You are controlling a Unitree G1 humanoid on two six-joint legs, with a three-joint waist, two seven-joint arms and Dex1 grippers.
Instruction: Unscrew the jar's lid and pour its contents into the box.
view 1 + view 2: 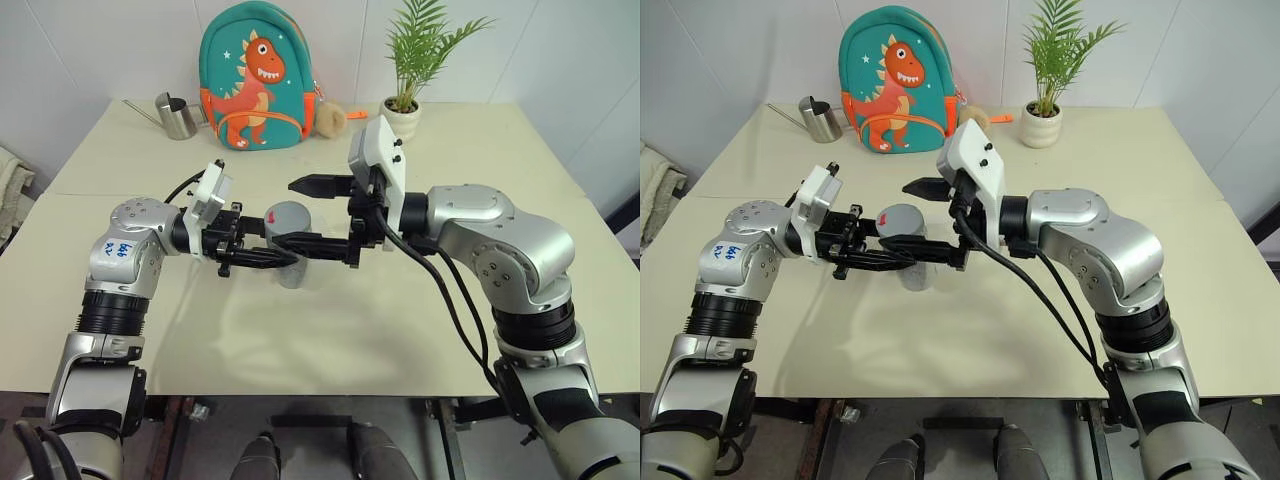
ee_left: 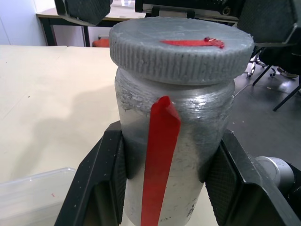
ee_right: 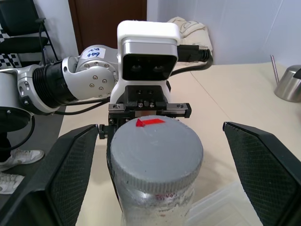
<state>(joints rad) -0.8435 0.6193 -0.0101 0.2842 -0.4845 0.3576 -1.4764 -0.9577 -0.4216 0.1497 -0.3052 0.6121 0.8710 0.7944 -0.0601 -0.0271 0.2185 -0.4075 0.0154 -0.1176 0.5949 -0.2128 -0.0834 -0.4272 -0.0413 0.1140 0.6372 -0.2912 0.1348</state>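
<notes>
My right gripper closes on the lid now, since its fingers are on either side of the grey ribbed lid (image 3: 157, 153) above the jar's body.
My left gripper (image 1: 283, 252) is shut on the silver-grey jar (image 2: 188, 122), holding it upright above the table by its body; a red strip runs down its side. The grey ribbed lid (image 1: 288, 214) sits on the jar with a red mark on top. From the right, my right gripper (image 3: 164, 160) stands open around the lid, one finger on each side with a gap to the rim. The clear box (image 2: 33, 197) lies on the table just below the jar. The contents are hidden inside the jar.
At the back of the cream table (image 1: 420, 320) stand a steel watering can (image 1: 178, 115), a teal dinosaur backpack (image 1: 255, 80), a small plush toy (image 1: 330, 118) and a potted plant (image 1: 405, 115).
</notes>
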